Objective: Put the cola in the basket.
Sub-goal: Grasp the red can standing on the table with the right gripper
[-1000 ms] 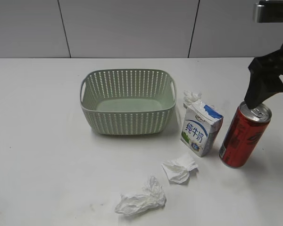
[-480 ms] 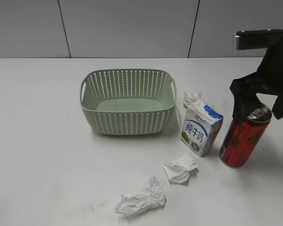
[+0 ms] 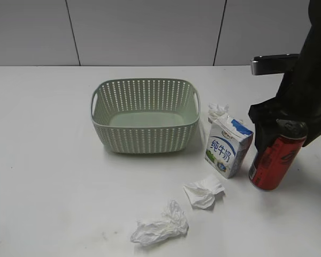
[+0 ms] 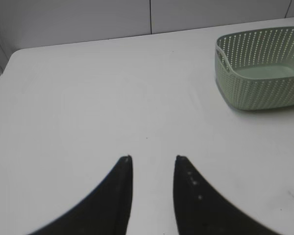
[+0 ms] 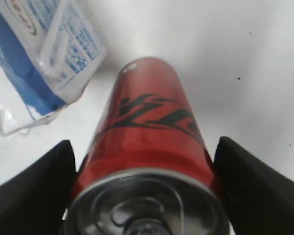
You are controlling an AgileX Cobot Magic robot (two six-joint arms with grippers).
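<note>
My right gripper next needs to grab the can by its red sides, to put the cola (image 3: 269, 165) in the pale green basket.
The cola (image 3: 269, 165) is a red can with a silver top, standing upright on the white table, right of a milk carton. My right gripper (image 3: 281, 131) has come down over its top. In the right wrist view the cola (image 5: 147, 122) fills the space between the two black fingers, and the right gripper (image 5: 143, 147) is open around its upper part. The pale green basket (image 3: 144, 140) stands empty, left of the carton, and also shows in the left wrist view (image 4: 257, 93). My left gripper (image 4: 153, 157) is open and empty over bare table.
A white-and-blue milk carton (image 3: 227, 147) stands close to the left of the can, between it and the basket; it also shows in the right wrist view (image 5: 44, 49). Crumpled tissues lie in front (image 3: 203, 193), (image 3: 160, 227), and behind the carton (image 3: 218, 111).
My right gripper has come down and to the left from above the can until its fingers straddle the can's top. The can, carton and basket have not moved.
</note>
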